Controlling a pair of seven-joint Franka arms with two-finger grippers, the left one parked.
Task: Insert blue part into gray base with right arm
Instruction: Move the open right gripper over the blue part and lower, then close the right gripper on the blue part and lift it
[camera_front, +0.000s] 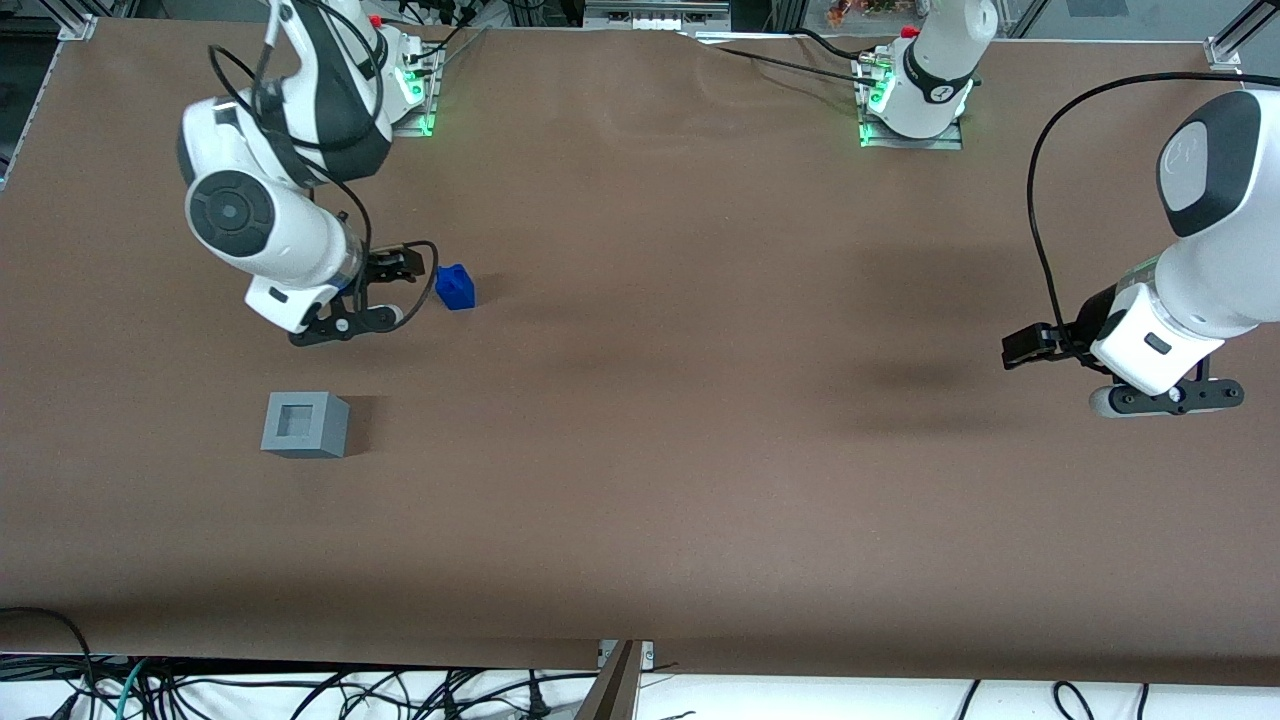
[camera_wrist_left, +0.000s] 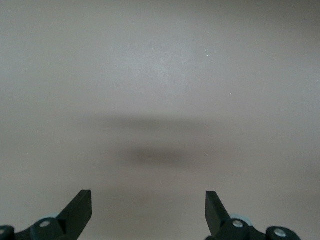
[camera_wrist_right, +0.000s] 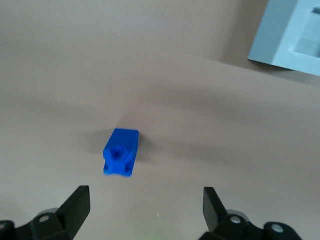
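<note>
Next, my right gripper grabs the blue part by the sides of its holed end (camera_wrist_right: 120, 160) to fit the blue part into the gray base.
The blue part (camera_front: 455, 287) sits on the brown table, a small bright-blue block. It also shows in the right wrist view (camera_wrist_right: 120, 153), ahead of the fingers and clear of them. The gray base (camera_front: 305, 424) is a light-gray cube with a square hole in its top, nearer the front camera than the blue part; its corner shows in the right wrist view (camera_wrist_right: 292, 36). My right gripper (camera_front: 400, 266) hovers above the table just beside the blue part, toward the working arm's end. It is open and empty, with its fingers (camera_wrist_right: 77, 205) spread wide.
The brown table mat (camera_front: 700, 450) spans the whole view. The arm bases (camera_front: 415, 85) with green lights stand at the table edge farthest from the front camera. Cables hang below the near edge (camera_front: 300, 690).
</note>
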